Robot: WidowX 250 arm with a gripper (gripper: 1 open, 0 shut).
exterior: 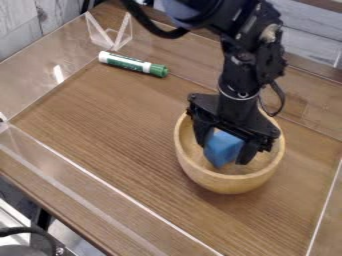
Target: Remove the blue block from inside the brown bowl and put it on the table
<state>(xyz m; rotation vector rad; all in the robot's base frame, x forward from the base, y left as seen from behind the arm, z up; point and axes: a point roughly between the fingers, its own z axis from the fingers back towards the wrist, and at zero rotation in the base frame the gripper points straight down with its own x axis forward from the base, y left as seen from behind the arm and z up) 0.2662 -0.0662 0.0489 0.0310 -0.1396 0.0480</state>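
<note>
Next, my gripper grabs the opposite sides of the blue block (222, 151) to lift it out of the brown bowl and onto the table.
The blue block (222, 151) lies inside the brown bowl (194, 168), which stands on the table (107, 120) toward the right front. My gripper (223, 150) points straight down into the bowl, its black fingers (199, 133) standing open on either side of the block. I cannot tell whether the fingers touch the block. The upper part of the block and the bowl's hollow are partly hidden by the fingers.
A green-and-white marker (132, 66) lies at the back left of the table. Low clear plastic walls (54, 160) edge the tabletop. The black arm (247, 50) rises above the bowl.
</note>
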